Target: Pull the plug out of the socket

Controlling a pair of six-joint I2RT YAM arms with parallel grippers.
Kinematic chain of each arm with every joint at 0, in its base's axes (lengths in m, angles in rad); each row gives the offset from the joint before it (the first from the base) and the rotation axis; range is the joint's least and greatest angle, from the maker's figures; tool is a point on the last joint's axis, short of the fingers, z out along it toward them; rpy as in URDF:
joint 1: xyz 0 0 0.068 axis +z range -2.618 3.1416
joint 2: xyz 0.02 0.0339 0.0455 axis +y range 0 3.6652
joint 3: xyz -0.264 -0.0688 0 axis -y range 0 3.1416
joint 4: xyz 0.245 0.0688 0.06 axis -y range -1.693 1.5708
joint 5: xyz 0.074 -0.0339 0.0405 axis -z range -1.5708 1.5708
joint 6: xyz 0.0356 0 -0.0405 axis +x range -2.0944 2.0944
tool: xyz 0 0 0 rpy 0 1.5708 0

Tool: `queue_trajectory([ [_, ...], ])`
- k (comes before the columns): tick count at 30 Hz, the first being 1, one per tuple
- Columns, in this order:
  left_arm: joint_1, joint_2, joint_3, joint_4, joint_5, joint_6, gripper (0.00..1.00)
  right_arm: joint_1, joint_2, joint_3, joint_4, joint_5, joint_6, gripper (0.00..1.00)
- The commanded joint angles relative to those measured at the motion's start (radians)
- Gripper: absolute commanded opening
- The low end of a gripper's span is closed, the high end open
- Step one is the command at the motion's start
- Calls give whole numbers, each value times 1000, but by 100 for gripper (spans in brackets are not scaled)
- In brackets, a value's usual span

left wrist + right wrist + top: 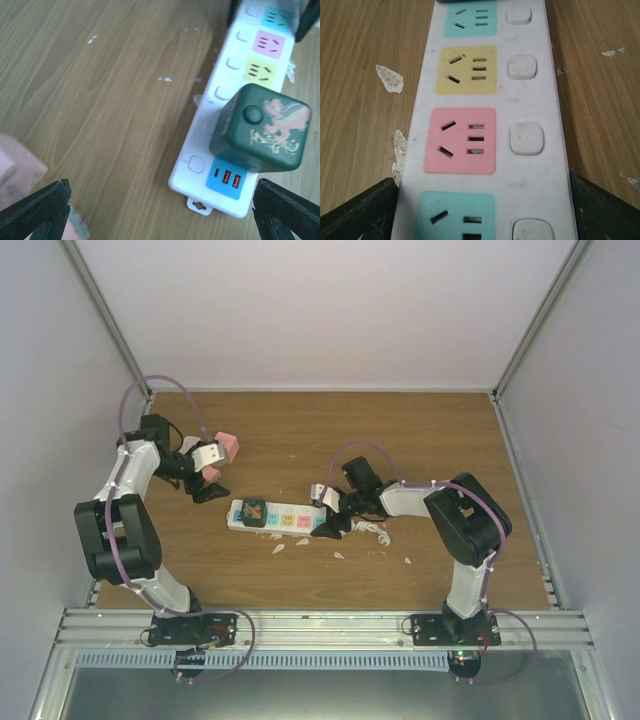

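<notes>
The left gripper grabs the green plug (pixel 254 511) (pixel 260 127) across its sides at the socket's long edges next, to pull the plug off the socket.
The socket, a long white power strip (pixel 290 519), lies mid-table. A dark green cube plug (pixel 254 511) sits plugged in near its left end. In the left wrist view the plug (pixel 260 127) bears a red figure and stands beside the blue USB panel (pixel 224 179). My left gripper (pixel 210 483) is open and empty, up and left of the plug, not touching it; its midpoint in the left wrist view (pixel 160 215) lies over bare table. My right gripper (pixel 333 523) straddles the strip's right end. Its fingers (pixel 360 212) are opening, one beside each long side of the strip (pixel 530 180).
A pink block (pixel 227 448) sits by my left gripper, blurred at the left finger in the left wrist view (pixel 15 172). The strip's short white cord (pixel 372 530) bunches by my right gripper. White flakes (pixel 278 548) dot the wood. Grey walls enclose the table.
</notes>
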Motion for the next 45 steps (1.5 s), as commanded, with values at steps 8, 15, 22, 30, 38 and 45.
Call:
queue_trajectory([
  [8,-217,-66,-76,5,-96,198,99,10,4,9,-42,33,-22,85],
  [15,-281,-51,-105,-3,-129,195,99,11,1,9,-44,34,-24,85],
  [22,-303,-55,-181,25,-167,188,93,12,1,9,-44,31,-24,87],
  [30,-324,-95,-227,111,-152,146,74,11,-11,-3,-28,28,-24,90],
  [38,-381,-100,-254,159,-123,97,54,11,-25,-16,-14,28,-24,95],
  [45,-447,-102,-276,217,-93,33,49,11,-29,-18,-10,26,-27,100],
])
